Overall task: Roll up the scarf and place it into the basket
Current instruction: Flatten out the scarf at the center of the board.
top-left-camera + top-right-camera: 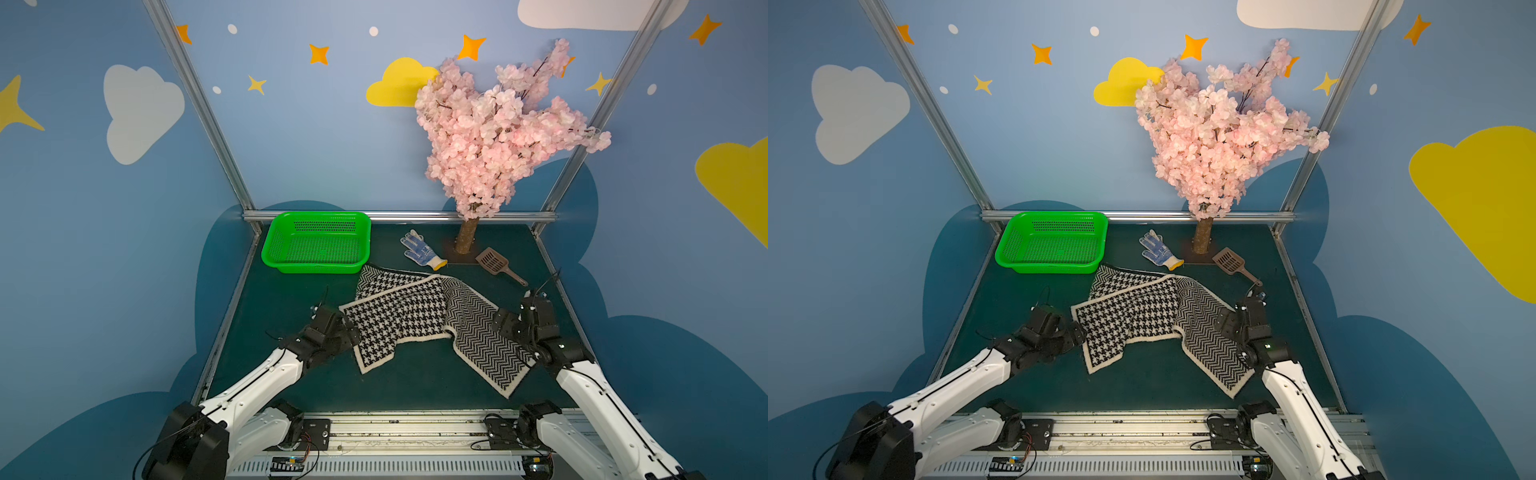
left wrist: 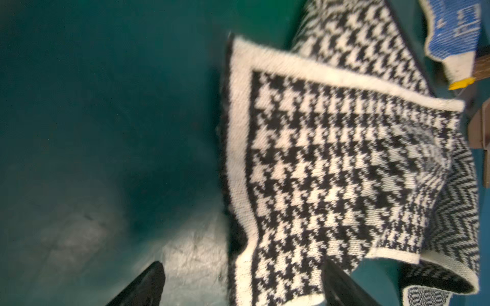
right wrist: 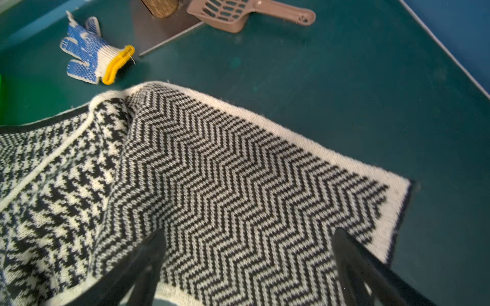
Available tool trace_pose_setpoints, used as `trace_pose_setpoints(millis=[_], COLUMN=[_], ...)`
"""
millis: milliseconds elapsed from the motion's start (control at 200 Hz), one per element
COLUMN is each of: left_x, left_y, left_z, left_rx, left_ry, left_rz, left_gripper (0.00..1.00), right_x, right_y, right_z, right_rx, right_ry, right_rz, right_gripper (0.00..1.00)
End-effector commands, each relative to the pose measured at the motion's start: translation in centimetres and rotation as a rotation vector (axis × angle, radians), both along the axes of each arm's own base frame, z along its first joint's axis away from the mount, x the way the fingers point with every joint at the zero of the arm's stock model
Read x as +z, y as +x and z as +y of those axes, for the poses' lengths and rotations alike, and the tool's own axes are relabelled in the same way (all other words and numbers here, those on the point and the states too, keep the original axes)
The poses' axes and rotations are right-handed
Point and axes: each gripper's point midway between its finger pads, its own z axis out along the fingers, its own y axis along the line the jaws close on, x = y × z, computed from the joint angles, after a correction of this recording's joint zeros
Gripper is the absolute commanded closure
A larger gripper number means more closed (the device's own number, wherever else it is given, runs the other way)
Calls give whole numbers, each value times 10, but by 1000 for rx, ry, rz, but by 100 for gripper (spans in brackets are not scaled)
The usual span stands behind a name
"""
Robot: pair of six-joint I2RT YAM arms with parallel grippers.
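Note:
The left gripper should next grab the cream edge of the scarf's houndstooth end to stretch the scarf (image 1: 399, 320) flat. Then the robot can roll the scarf.
The black-and-white scarf (image 1: 399, 320) (image 1: 1133, 316) lies crumpled and unrolled mid-table, houndstooth side up on the left, herringbone side up on the right. Behind it at the back left stands the green basket (image 1: 316, 268) (image 1: 1054, 268), with nothing in it. My left gripper (image 1: 351, 328) (image 2: 242, 265) is open at the scarf's left end, its jaws straddling the cream edge (image 2: 238, 159). My right gripper (image 1: 500, 322) (image 3: 250, 231) is open low over the herringbone part (image 3: 225, 185), with cloth lying between its fingers.
A white-and-blue dotted glove (image 1: 422, 249) (image 3: 92, 55) and a brown slotted scoop (image 1: 496, 264) (image 3: 233, 13) lie behind the scarf. A pink blossom tree (image 1: 498, 133) stands on its trunk (image 1: 467, 237) at the back right. Metal frame rails edge the green table (image 1: 291, 299).

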Motion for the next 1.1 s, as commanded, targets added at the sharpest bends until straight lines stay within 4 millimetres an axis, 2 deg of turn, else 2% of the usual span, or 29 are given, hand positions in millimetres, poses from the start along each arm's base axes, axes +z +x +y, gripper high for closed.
trace_pose_setpoints(millis=[0, 255, 546, 691, 926, 986, 1096], left_x=[-10, -26, -43, -45, -36, -31, -20], left_y=[-11, -2, 0, 4, 9, 8, 10], left_z=[-3, -18, -31, -35, -36, -32, -25], left_rx=[52, 21, -20, -40, -58, -55, -53], left_ry=[-34, -56, -79, -76, -70, -60, -41], left_rz=[88, 122, 166, 170, 138, 121, 80], left_gripper=[10, 16, 34, 49, 87, 91, 92], right_x=[-9, -51, -66, -77, -109, -109, -111], right_y=[-24, -42, -57, -72, -93, -94, -89], right_z=[-6, -10, -25, -32, -34, -36, -35], right_rx=[-45, -90, -198, -282, -347, -358, -346], right_ry=[27, 54, 18, 6, 8, -8, -12], right_rz=[108, 268, 376, 463, 578, 613, 650], right_gripper=[3, 3, 3, 3, 3, 3, 3])
